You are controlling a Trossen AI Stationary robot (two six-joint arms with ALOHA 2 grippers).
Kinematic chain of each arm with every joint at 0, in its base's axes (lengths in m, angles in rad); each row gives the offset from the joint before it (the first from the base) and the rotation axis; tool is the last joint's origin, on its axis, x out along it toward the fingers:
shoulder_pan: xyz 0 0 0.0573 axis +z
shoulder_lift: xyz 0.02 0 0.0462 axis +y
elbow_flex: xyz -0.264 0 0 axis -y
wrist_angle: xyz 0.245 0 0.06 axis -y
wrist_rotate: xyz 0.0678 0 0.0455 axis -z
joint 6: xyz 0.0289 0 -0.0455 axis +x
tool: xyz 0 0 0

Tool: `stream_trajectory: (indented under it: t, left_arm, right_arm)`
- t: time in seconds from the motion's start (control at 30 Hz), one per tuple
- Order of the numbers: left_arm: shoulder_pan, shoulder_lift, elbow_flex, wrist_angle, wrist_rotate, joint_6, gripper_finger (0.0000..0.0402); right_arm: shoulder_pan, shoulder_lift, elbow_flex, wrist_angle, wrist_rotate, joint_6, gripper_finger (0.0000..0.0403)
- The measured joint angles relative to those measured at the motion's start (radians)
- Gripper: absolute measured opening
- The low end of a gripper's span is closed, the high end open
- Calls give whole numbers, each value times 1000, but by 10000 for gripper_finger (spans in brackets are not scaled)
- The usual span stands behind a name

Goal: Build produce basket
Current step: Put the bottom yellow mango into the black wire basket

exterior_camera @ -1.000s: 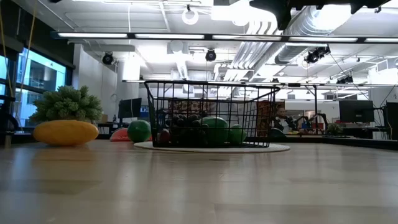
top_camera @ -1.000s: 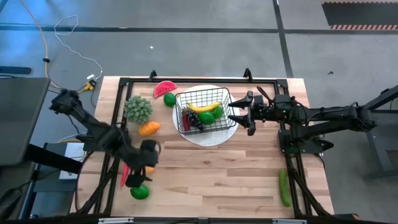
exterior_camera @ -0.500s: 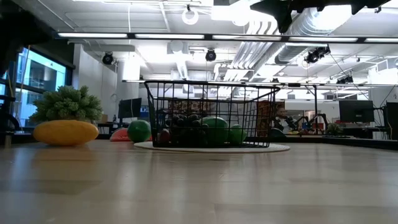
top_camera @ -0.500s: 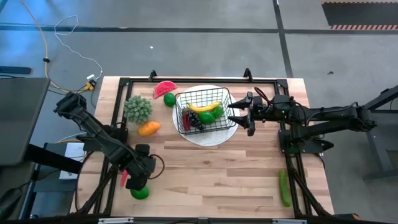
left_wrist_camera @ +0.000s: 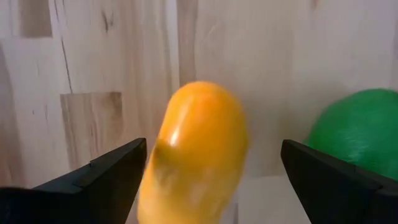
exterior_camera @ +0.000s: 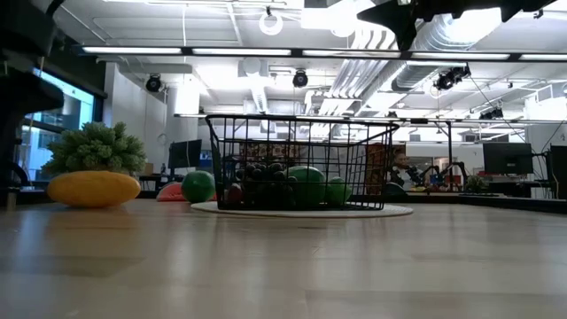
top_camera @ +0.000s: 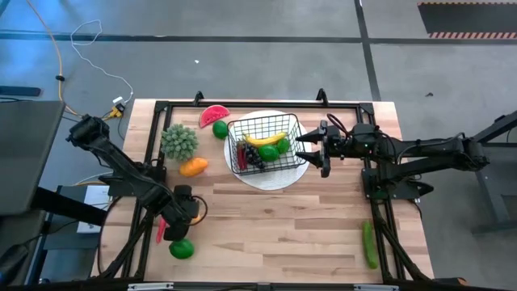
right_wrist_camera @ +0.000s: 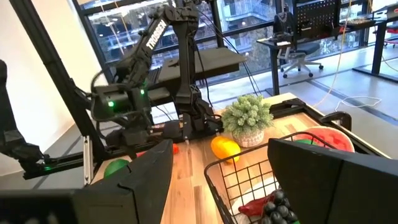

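My left gripper should lower before closing on the orange-yellow fruit: its fingers are above the fruit and would miss now.
My left gripper is open near the table's left near corner, pointing down. In the left wrist view its fingers stand on either side of an orange-yellow fruit lying on the wood, with no touch showing. A green lime and a red pepper lie beside it. The black wire basket stands on a white plate and holds a banana, limes, grapes and a red pepper. My right gripper hovers open at the basket's right side.
A watermelon slice, a lime, a second orange-yellow fruit and a small green plant sit left of the basket. A cucumber lies near the right near corner. Bare wood stretches across the table's near middle.
My left gripper has swung toward the near edge over the orange-yellow fruit, close to the green lime, and come down lower toward the fruit. It now covers that fruit in the high view.
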Motion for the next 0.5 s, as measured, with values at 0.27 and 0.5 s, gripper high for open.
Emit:
stream_trajectory:
  t: [0.27, 0.5]
  left_arm:
    - [1, 42, -56, 18, -66, 14, 360]
    - [0, 103, -69, 48, 9, 87, 360]
  right_arm:
    - [0, 2, 0, -11, 0, 0, 245]
    - [0, 18, 0, -5, 0, 0, 245]
